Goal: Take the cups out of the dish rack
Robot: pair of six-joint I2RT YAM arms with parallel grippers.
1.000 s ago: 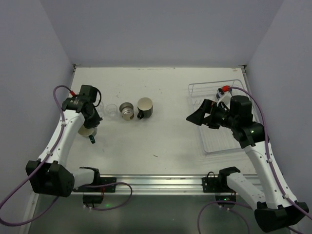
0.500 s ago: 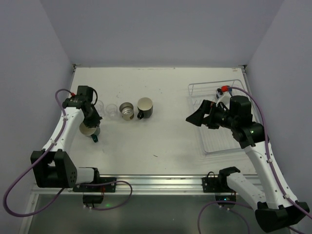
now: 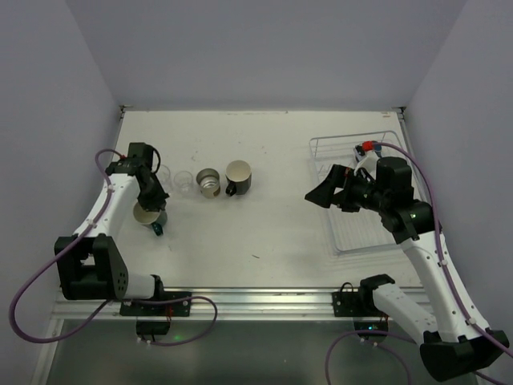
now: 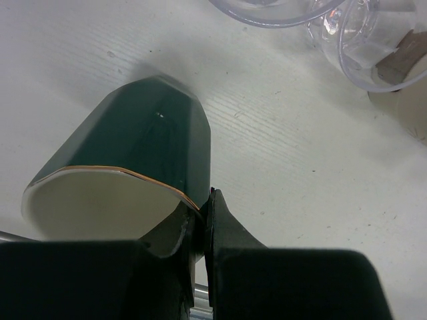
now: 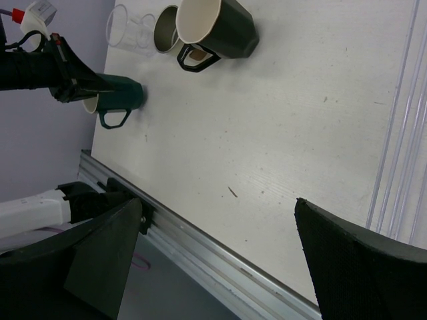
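The dark teal mug's base meets its shadow on flat table free of the tumblers, so it is time for my left gripper to open.
My left gripper (image 3: 152, 210) is shut on the rim of a dark teal mug (image 3: 146, 215) with a cream inside and a gold edge, low over the table's left side. In the left wrist view the fingertips (image 4: 212, 212) pinch the mug's wall (image 4: 143, 137). Two clear tumblers (image 3: 175, 178), a grey cup (image 3: 209, 182) and a dark mug (image 3: 238, 178) stand in a row behind it. My right gripper (image 3: 321, 192) is open and empty, held above the table left of the white wire dish rack (image 3: 365, 233). No cup shows in the visible part of the rack.
In the right wrist view the teal mug (image 5: 123, 93), the dark mug (image 5: 223, 30) and the tumblers (image 5: 127, 27) show at the top, and the rack's clear tray edge (image 5: 400, 133) at the right. The metal rail (image 5: 200, 250) runs along the table's near edge.
The left arm's elbow has folded in toward its base and the teal mug has shifted slightly right in its grip. The right arm has not moved.
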